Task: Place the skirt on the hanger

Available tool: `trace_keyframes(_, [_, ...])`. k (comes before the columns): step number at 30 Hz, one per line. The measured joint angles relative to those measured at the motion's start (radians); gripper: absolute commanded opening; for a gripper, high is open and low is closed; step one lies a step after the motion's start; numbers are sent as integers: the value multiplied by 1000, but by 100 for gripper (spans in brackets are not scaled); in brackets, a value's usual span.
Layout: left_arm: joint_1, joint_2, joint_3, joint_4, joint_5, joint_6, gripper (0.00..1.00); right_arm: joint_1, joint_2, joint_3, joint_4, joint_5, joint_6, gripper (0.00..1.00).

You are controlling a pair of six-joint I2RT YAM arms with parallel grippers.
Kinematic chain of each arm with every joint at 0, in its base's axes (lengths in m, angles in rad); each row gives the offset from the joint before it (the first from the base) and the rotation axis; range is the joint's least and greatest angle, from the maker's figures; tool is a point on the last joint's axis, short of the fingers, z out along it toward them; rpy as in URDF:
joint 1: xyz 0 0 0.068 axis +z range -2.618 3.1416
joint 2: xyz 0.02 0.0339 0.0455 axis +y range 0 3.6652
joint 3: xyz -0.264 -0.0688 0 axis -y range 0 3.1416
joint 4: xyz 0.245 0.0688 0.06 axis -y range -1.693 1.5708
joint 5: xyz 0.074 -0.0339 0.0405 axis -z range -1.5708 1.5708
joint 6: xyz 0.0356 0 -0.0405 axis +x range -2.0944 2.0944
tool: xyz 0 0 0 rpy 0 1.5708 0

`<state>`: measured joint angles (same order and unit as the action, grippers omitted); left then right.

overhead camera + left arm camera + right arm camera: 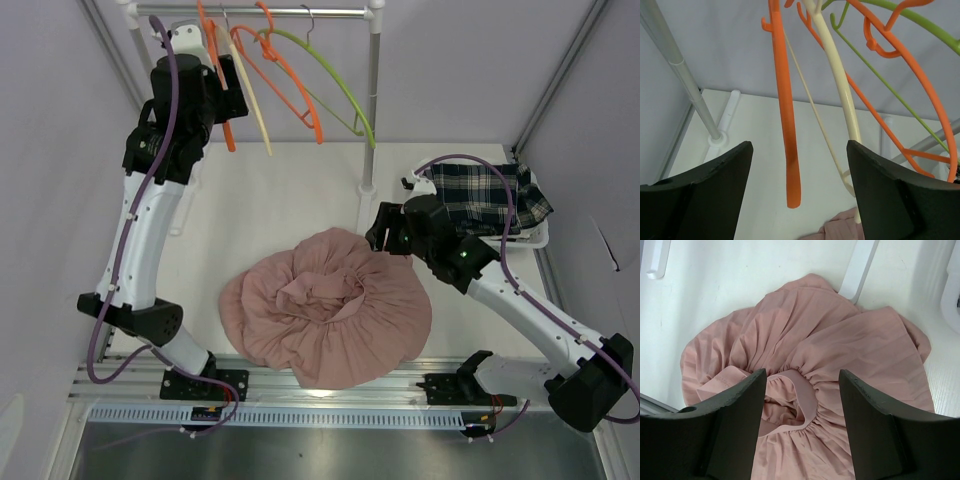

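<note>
The first orange hanger has to come off the rail before it can go into the skirt's waistband, so my left gripper should next grab the hanger's near arm (228, 134) (792, 186).
The pink skirt (330, 305) lies bunched on the table, its elastic waistband (805, 390) facing up. My right gripper (802, 375) hovers open well above the skirt, holding nothing; from above it (385, 232) is over the skirt's back right edge. Several hangers hang from the rail: an orange one (785, 100), a cream one (842, 90), a second orange one (925, 85) and a green one (920, 20). My left gripper (799, 145) is raised by the rail, open. The first orange hanger's arm end shows between its fingers, apart from both, ungripped.
The clothes rail (300, 12) crosses the back on white posts (373, 100), with one post (690, 95) close on the left gripper's left. A plaid garment (485, 195) rests in a white tray (535, 240) at the right. A rack foot (855, 270) lies beyond the skirt.
</note>
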<state>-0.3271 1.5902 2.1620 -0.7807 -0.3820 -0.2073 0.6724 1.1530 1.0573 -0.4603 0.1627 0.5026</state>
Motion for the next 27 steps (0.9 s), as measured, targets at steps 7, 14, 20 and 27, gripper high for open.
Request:
trace_keyframes(7, [26,53,72,-9,20,9,79,-5,0,0,0,-14,-1,64])
trace_keyframes(14, [64,117,90,-16,48,19,73,-7,2,0,0,-22,-2,63])
trace_keyframes(20, [89,159,102,-16,72,31,64,-7,19,0,2,-27,-3,57])
trace_keyframes(27, [93,179,136,-16,76,55,36,-9,35,0,2,-33,-6,53])
